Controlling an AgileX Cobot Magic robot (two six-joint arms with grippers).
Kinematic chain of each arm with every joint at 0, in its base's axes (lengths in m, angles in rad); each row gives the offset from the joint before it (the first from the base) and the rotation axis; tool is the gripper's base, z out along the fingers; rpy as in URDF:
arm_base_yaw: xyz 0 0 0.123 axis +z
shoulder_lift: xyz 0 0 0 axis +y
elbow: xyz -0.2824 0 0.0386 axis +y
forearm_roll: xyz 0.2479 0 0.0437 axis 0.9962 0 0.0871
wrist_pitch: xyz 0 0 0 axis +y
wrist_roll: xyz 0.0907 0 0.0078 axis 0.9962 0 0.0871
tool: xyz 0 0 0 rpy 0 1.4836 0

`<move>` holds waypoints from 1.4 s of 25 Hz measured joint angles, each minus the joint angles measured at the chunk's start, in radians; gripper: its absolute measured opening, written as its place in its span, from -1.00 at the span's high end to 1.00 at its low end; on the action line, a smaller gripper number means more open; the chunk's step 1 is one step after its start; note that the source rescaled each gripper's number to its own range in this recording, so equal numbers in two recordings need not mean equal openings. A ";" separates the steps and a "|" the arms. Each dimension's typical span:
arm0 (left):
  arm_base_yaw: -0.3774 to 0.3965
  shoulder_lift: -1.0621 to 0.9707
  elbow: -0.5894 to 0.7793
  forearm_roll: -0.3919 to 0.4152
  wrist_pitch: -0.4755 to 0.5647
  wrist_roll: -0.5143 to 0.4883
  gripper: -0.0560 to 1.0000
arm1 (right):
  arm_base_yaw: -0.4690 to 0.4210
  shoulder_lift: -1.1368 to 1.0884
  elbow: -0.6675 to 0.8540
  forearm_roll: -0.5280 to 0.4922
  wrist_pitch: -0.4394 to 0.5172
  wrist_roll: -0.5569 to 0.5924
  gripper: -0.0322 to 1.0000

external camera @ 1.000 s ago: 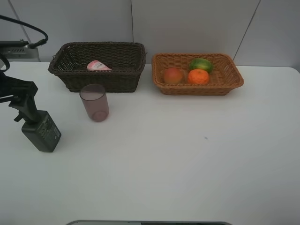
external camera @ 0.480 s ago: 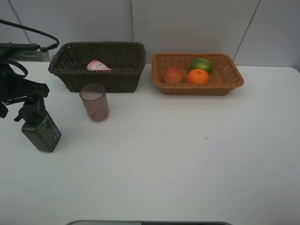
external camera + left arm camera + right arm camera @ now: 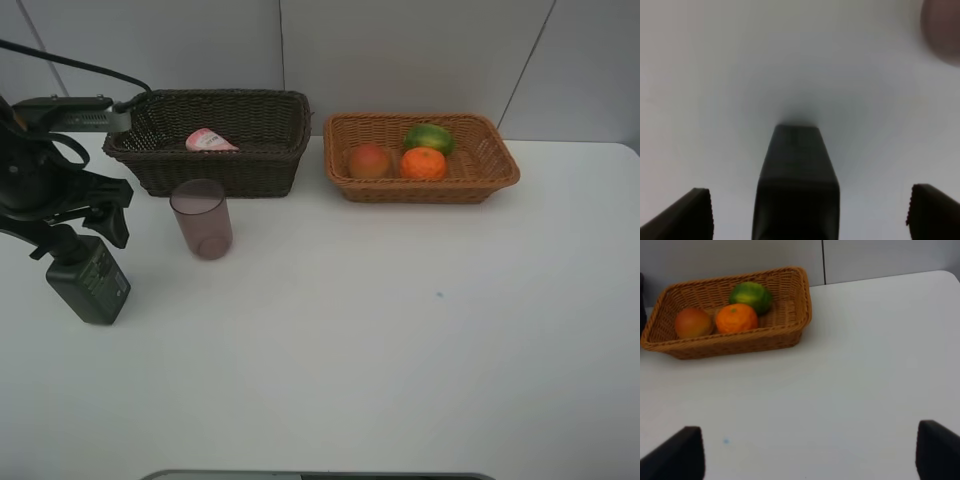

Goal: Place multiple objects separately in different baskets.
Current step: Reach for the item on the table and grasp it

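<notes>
The left gripper's fingers are above the box's middle, so the left gripper should go lower before it closes on the dark box (image 3: 90, 285) (image 3: 797, 175).
The dark green-black box stands on the white table at the left. My left gripper (image 3: 72, 238) hangs over its top end. In the left wrist view the gripper (image 3: 810, 215) is open, and the box (image 3: 796, 185) sits between the wide-apart fingers without touching them. The translucent mauve cup (image 3: 202, 218) stands upright in front of the dark brown basket (image 3: 150, 170), which holds the pink tube (image 3: 210, 140). The light tan basket (image 3: 490, 180) holds the orange (image 3: 423, 163), the green fruit (image 3: 429, 137) and the red-orange fruit (image 3: 369, 160). My right gripper (image 3: 807, 455) is open and empty, out of the high view.
The cup shows as a blurred shape in the left wrist view (image 3: 942, 30), close to the box. The right wrist view shows the tan basket (image 3: 785, 335) with the three fruits. A cable runs from the left arm past the dark basket's left corner.
My left arm has moved right into view and now stands over the box's top end. The box, the cup and the baskets have not moved.
</notes>
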 joint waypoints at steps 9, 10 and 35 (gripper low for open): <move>0.000 0.055 0.000 0.000 0.000 -0.007 -1.00 | 0.000 0.000 0.000 -0.001 0.000 0.000 -0.67; 0.000 0.062 0.000 0.000 0.000 -0.007 -1.00 | 0.000 0.000 0.000 -0.001 0.000 0.000 -0.67; 0.000 0.071 0.076 0.000 -0.060 -0.007 -1.00 | 0.000 0.000 0.000 0.000 0.000 0.000 -0.67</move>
